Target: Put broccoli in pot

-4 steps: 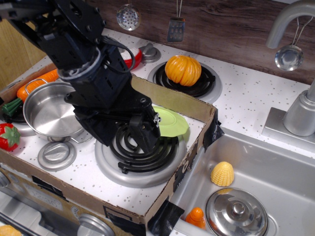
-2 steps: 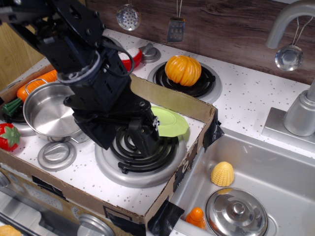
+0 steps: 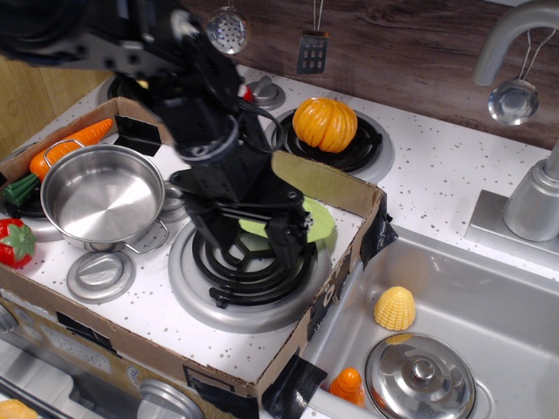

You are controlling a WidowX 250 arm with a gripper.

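My gripper grabs the broccoli's top next. The broccoli then goes in the steel pot (image 3: pixel 103 194).
The pot (image 3: pixel 103 196) is shiny steel and stands empty at the left on the white stove top, with a loop handle toward the front. My black gripper (image 3: pixel 251 249) hangs low over the black coil burner (image 3: pixel 253 278), right of the pot. Its two fingers stand apart, and the burner and a bit of pale green show between them. The flat light-green plate (image 3: pixel 320 223) lies just behind and right of the gripper. The broccoli does not show; the arm and gripper cover the place behind and left of the plate.
A cardboard wall (image 3: pixel 327 182) runs behind and right of the burner. An orange pumpkin (image 3: pixel 325 124) sits on the back burner. A carrot (image 3: pixel 65 148) and a red toy (image 3: pixel 13 243) lie left of the pot. A flat lid (image 3: pixel 100 275) lies in front. The sink holds corn (image 3: pixel 394 308) and a lid (image 3: pixel 421 377).
The arm has swung right and back, uncovering the pot's right side. The gripper now sits farther right over the burner, close to the plate.
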